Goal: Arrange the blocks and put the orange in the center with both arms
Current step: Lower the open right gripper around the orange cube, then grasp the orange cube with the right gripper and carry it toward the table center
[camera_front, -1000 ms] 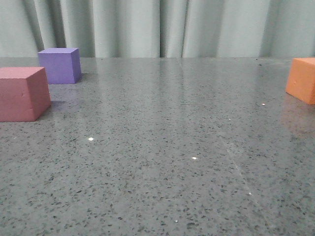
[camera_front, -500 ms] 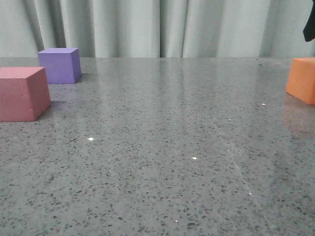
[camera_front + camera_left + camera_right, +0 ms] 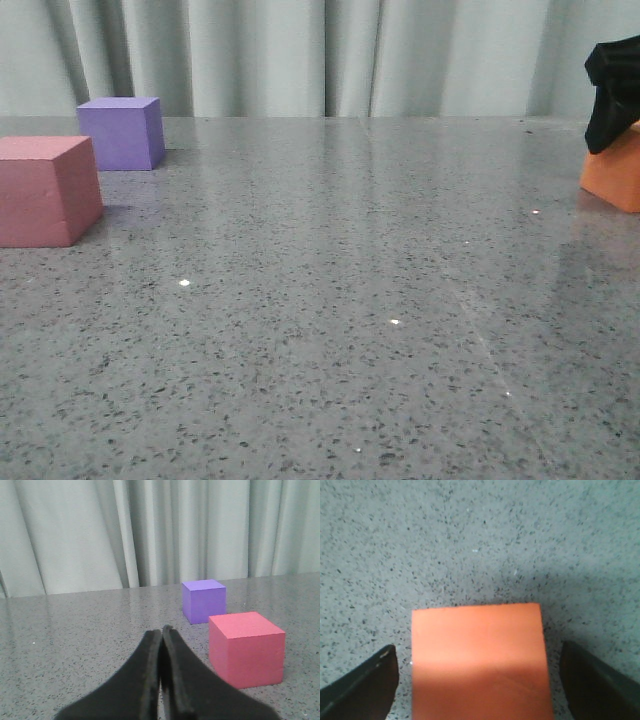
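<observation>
My right gripper's fingers reach down on either side of the orange cube, so it is time to close my right gripper, which would catch the cube.
The orange cube sits at the far right of the table. My right gripper hangs just above it, partly cut off by the frame edge. In the right wrist view it is open, with one finger on each side of the orange cube and a gap to each. The pink-red cube is at the near left and the purple cube behind it. My left gripper is shut and empty, short of the pink-red cube and purple cube.
The grey speckled tabletop spreads between the left cubes and the orange cube. A pale curtain hangs behind the table's far edge.
My right gripper has come down into the front view at the upper right, onto the orange cube. The cubes have not moved.
</observation>
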{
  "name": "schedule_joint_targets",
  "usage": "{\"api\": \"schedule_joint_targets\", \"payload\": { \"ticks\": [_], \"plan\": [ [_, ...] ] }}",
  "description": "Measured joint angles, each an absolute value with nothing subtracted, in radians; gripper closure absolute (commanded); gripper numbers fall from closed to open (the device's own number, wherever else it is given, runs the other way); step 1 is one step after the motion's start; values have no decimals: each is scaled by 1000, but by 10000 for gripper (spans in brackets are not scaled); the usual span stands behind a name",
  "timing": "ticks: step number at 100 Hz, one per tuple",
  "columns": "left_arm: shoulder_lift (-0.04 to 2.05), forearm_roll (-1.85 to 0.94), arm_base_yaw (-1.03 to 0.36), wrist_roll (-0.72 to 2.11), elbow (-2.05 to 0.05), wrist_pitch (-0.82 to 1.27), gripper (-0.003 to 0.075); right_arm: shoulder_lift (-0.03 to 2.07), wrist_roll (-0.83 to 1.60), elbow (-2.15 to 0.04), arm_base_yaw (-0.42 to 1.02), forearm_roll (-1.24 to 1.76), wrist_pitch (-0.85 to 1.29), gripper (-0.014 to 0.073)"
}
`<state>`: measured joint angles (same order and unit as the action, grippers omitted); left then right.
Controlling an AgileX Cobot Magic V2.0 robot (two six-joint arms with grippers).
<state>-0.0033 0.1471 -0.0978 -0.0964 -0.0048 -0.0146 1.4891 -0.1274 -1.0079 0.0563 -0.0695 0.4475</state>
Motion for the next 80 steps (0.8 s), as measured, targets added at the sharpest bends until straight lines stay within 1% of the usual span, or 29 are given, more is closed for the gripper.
{"api": "schedule_joint_targets", "payload": {
  "ticks": [2,6,16,21,26,39,47,68,80],
  "plan": [
    [-3,147,-98,-96,-5,-15,731,1491,-126,-1008,56,-70,447,-8],
    [-3,147,-98,-96,-5,-15,730,1502,-126,-1008,56,-70,447,50],
    [-3,147,-98,-96,-5,-15,730,1511,-126,-1008,56,-70,447,239],
    [-3,147,-98,-96,-5,-15,731,1511,-126,-1008,56,-70,447,307],
    [-3,147,-98,-96,-5,-15,730,1511,-126,-1009,56,-70,447,344],
    [-3,147,-98,-96,-5,-15,730,1511,-126,-1036,65,-50,494,350],
    [-3,147,-98,-96,-5,-15,730,1511,-126,-1077,97,-23,537,350],
    [-3,147,-98,-96,-5,-15,730,1513,-136,-1234,272,0,612,350],
    [-3,147,-98,-96,-5,-15,730,1559,-216,-1320,368,7,627,352]
  ]
}}
